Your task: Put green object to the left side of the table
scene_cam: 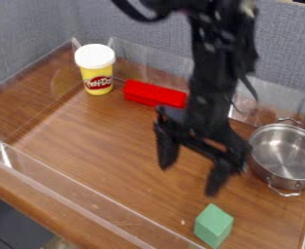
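Note:
The green block needs to go to the yellow tub's side of the table, so my gripper will grab the block by its opposite sides next.
The green object [214, 226] is a small matte green block standing on the wood-grain table [78, 136] near the front right edge. My gripper [195, 168] hangs from the black arm, pointing down, just above and behind the block and slightly to its left. Its two black fingers [167, 156] are spread wide with nothing between them. The block is untouched.
A steel pot [287, 156] sits at the right, close beside the arm. A red rectangular block [156, 95] and a yellow tub [95, 69] stand at the back. Low clear acrylic walls [64, 190] run around the table.

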Available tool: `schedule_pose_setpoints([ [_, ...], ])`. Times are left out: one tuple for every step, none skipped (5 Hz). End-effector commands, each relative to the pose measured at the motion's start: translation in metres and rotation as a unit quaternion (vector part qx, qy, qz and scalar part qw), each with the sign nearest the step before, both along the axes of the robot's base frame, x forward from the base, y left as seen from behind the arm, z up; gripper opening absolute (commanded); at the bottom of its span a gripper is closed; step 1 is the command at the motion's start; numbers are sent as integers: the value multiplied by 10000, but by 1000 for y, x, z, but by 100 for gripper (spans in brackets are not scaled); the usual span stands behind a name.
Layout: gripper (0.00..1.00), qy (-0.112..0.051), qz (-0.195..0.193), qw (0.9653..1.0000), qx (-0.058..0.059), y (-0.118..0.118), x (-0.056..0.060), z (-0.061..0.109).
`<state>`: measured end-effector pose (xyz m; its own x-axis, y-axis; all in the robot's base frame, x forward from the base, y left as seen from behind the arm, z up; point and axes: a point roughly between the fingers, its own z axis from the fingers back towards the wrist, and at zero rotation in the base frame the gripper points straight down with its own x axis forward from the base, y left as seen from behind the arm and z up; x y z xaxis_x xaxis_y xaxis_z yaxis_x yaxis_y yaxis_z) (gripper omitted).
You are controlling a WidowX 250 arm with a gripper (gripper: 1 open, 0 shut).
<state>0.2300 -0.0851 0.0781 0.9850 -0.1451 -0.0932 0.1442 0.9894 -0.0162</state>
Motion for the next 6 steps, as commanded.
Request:
schedule_pose_setpoints([
  [100, -279, -31, 9996, -97, -13, -3, -5],
  [100, -211, -97, 9997, -107, -20, -6, -20],
  [100, -159, -126, 9997, -122, -23, -8, -35],
  [100, -119, -145, 9997, -141, -25, -9, -48],
  [0, -113, -198, 9997, -134, -26, -8, -53],
  [0, -172, -277, 9994, -125, -26, -8, -47],
])
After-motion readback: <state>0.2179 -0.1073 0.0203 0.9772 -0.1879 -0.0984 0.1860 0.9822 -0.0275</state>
